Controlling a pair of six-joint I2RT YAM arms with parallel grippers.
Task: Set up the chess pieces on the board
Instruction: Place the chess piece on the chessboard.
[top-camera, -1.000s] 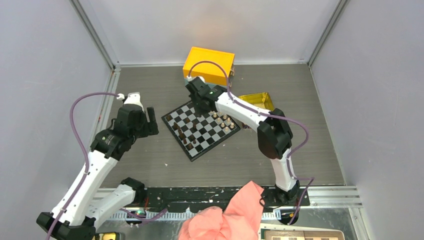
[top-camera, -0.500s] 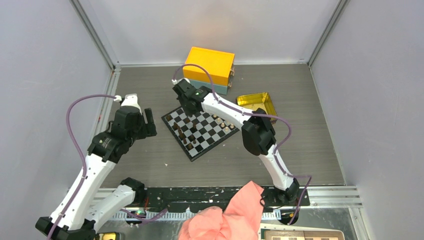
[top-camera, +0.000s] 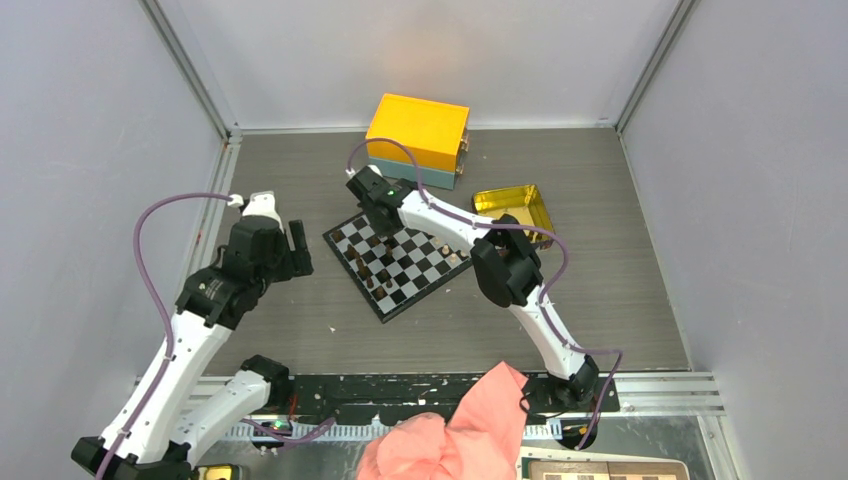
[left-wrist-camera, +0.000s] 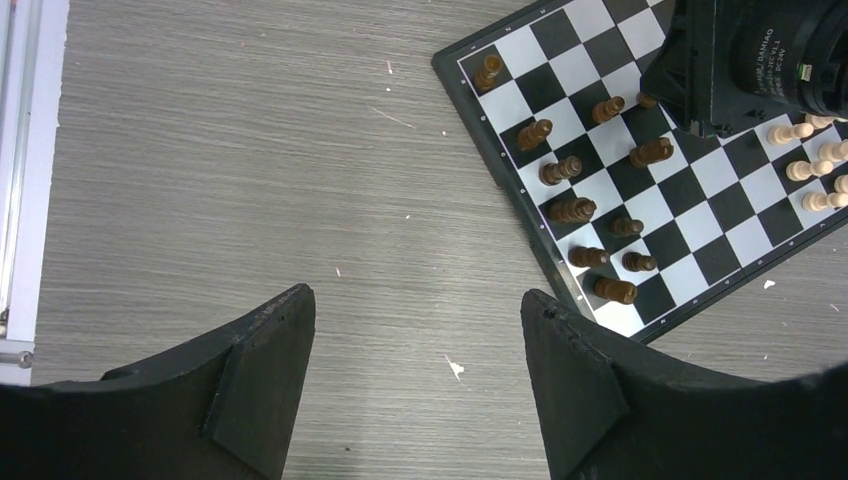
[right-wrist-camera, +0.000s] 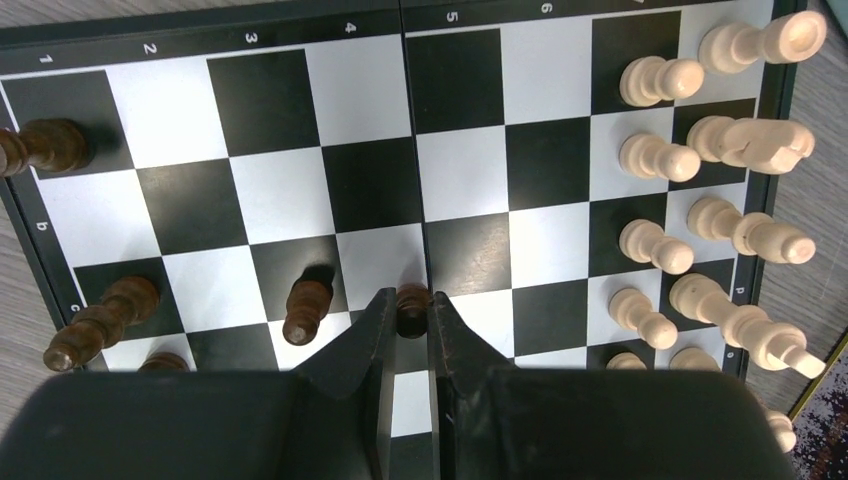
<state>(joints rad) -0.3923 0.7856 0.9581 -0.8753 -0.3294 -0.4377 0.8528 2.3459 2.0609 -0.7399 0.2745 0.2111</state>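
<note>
I should open my right gripper now. The dark brown pawn (right-wrist-camera: 411, 300) is upright at the corner of a white square on the flat board, so the pawn would stay standing.
The black-and-white board (top-camera: 410, 268) lies turned at the table's middle; it also shows in the left wrist view (left-wrist-camera: 700, 215) and the right wrist view (right-wrist-camera: 370, 180). Dark brown pieces (left-wrist-camera: 575, 210) stand along its left side, light tan pieces (right-wrist-camera: 660, 160) along its right. My right gripper (right-wrist-camera: 411, 305) is over the board's far part (top-camera: 375, 215), shut on a dark brown pawn (right-wrist-camera: 411, 300) between the fingertips. My left gripper (left-wrist-camera: 415, 310) is open and empty over bare table left of the board (top-camera: 290, 245).
A yellow box (top-camera: 418, 135) stands behind the board. A shiny gold tin (top-camera: 515, 205) lies to the board's right. A pink cloth (top-camera: 450, 430) hangs at the near edge. Grey walls enclose the table.
My right gripper has moved down over the far part of the board. My left arm has barely shifted.
</note>
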